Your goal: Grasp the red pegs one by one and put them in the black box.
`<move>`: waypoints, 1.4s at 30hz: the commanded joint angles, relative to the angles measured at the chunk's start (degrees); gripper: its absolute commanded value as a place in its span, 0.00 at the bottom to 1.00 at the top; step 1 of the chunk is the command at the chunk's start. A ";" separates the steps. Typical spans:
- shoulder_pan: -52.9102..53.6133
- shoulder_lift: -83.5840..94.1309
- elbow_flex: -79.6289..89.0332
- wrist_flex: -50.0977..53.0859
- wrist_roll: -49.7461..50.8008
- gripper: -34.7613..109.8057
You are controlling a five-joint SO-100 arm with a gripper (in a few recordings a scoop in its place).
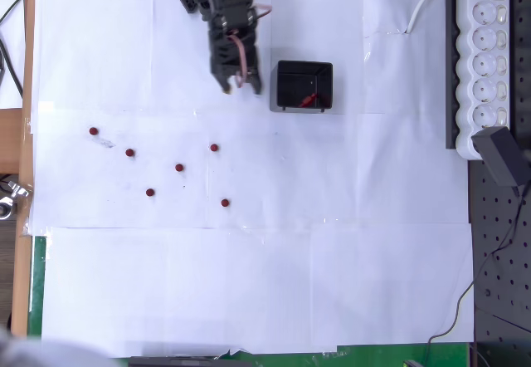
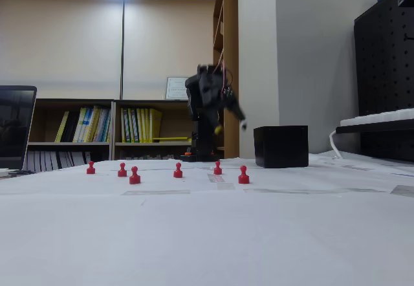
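Observation:
I will grab a red peg by its small rounded body next, to put it in the black box (image 1: 280, 85).
Several small dark red pegs lie scattered on the white paper, among them a peg (image 1: 214, 147) nearest the arm, a peg (image 1: 179, 168) in the middle and a peg (image 1: 93, 131) at the far left. In the fixed view they stand upright in a row, for example a peg (image 2: 243, 175). The black box (image 1: 280, 85) (image 2: 281, 146) sits right of the arm, with something red showing inside it. My gripper (image 1: 241, 86) (image 2: 231, 127) hangs open and empty above the paper, just left of the box and blurred in the fixed view.
A white power strip (image 1: 486, 51) on a black rail runs along the right edge, with a black plug and cables below it. The table's left edge lies beyond the paper. Shelves of books stand behind the arm in the fixed view.

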 commanded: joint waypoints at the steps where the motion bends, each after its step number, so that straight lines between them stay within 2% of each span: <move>1: 0.70 4.92 0.18 -10.11 0.88 0.40; 14: 6.06 27.16 -3.78 -47.20 7.12 0.40; 31: 6.94 46.23 -1.14 -69.79 12.13 0.40; 42: 7.65 54.49 5.01 -73.83 12.13 0.40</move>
